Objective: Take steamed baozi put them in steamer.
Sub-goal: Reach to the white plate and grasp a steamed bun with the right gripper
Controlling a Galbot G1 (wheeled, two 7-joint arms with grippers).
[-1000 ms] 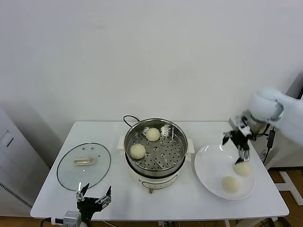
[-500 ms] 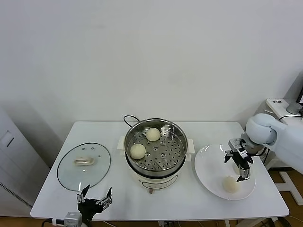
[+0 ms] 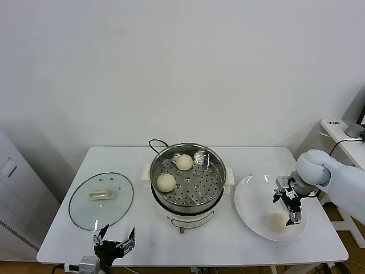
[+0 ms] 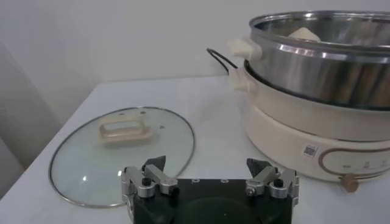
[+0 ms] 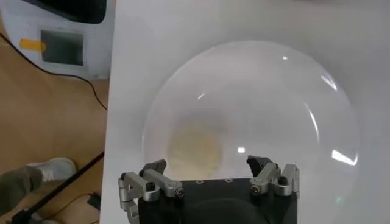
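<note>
I should grab the baozi by its rounded sides with my right gripper next, so that I can put it in the steamer.
The steamer [image 3: 215,171] stands mid-table and holds two baozi, one at the back [image 3: 183,162] and one at the left [image 3: 166,182]. Its steel wall also shows in the left wrist view [image 4: 323,67]. On the white plate [image 3: 251,202] to its right one baozi [image 3: 277,221] shows. My right gripper [image 3: 288,206] hangs open low over the plate and covers the spot beside that bun. In the right wrist view a baozi [image 5: 194,149] lies just ahead of the open right gripper [image 5: 207,165], not between its jaws. My left gripper [image 3: 113,242] is open and empty at the table's front edge.
The glass lid [image 3: 101,197] with its cream handle lies flat left of the steamer, also in the left wrist view [image 4: 122,152]. A black cord [image 3: 155,142] runs behind the steamer. The plate sits close to the table's right edge.
My right gripper has come down and toward the front over the plate, and now hides the farther of the two plate buns. The left arm has barely moved.
</note>
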